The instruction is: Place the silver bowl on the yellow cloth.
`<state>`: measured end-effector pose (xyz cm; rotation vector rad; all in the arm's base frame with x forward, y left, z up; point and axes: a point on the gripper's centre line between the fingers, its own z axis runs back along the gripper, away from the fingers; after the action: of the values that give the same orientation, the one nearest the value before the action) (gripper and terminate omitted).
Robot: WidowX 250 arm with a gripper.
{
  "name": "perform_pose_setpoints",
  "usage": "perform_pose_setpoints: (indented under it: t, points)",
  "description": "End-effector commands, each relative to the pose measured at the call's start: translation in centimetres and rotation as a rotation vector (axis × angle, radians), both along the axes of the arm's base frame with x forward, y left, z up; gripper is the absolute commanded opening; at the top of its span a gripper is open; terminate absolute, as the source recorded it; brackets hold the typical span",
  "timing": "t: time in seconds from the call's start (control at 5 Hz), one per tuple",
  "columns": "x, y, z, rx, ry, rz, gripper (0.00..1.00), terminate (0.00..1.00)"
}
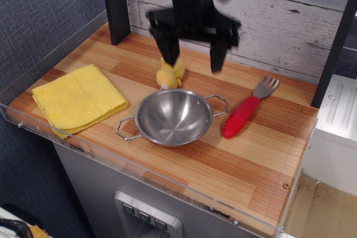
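Note:
My gripper grabs the silver bowl by its rim [181, 91] next, to place the bowl on the yellow cloth [78, 98].
The silver bowl [174, 117] sits upright on the wooden counter near the front middle, its two wire loop handles pointing left-front and right-back. The yellow cloth [78, 98] lies folded flat at the left of the counter, apart from the bowl. My gripper [193, 63] hangs open above and behind the bowl, its two black fingers spread wide and pointing down. It holds nothing and touches nothing. The left finger [169, 48] stands in front of the small yellow plush toy.
A small yellow plush toy [169, 74] lies just behind the bowl. A fork with a red handle [245, 111] lies right of the bowl. A black post [114, 5] stands at the back left. A clear plastic rim [167, 185] lines the front and left edges.

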<state>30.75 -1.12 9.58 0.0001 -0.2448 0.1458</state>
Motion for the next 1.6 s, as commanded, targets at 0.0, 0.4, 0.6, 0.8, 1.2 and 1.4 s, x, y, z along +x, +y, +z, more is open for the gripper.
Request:
perform_pose_setpoints:
  t: [0.0, 0.4, 0.6, 0.8, 1.2, 1.4]
  points:
    - [-2.5, -1.8, -2.1, -0.024, 0.032, -0.089, 1.0, 0.0]
    - [-4.2, -2.0, -5.9, 0.034, 0.086, -0.157, 1.0, 0.0]
    - [-4.0, -2.0, -6.6, 0.048, 0.075, -0.161, 1.0, 0.0]
    - [-3.4, -1.5, -6.2, 0.057, 0.04, -0.144, 0.0, 0.0]
    - [-3.4, -1.1, -5.7, 0.07, 0.015, -0.126, 0.0, 0.0]
    - [-3.5, -1.2, -5.5, 0.071, 0.014, -0.13, 0.0, 0.0]
